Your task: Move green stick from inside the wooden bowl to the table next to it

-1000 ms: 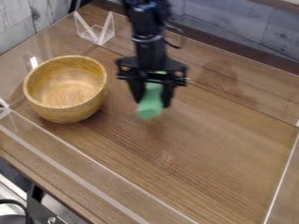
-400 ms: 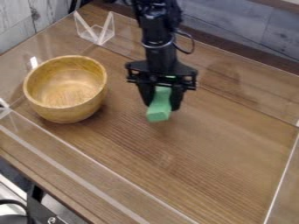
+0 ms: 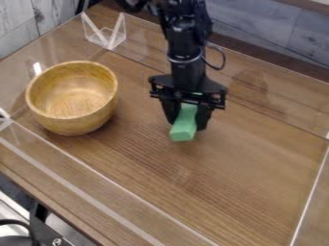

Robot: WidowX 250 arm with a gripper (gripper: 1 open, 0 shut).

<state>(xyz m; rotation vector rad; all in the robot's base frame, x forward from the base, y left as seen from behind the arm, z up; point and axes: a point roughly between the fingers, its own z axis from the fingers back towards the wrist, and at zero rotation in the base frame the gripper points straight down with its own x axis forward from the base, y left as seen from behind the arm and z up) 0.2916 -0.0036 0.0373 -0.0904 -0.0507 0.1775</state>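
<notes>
The lower end of the green stick (image 3: 188,122) hangs at the wood surface and the stick would lie on the tabletop, so it is now time for my gripper to open.
My gripper (image 3: 188,111) points straight down, to the right of the wooden bowl (image 3: 73,96), and is shut on the green stick (image 3: 188,122). The stick hangs from the black fingers, tilted, and its lower end is at or just above the brown wood-grain table (image 3: 193,183); I cannot tell whether it touches. The light tan bowl stands empty at the left of the table, about a hand's width from the stick.
A clear plastic wall (image 3: 77,178) borders the table along the front and left edges. A small clear stand (image 3: 103,32) sits at the back left. Open tabletop lies to the right of and in front of the gripper.
The gripper has carried the green stick to the right and toward the front, farther from the bowl, and lower toward the tabletop. The bowl has stayed in place.
</notes>
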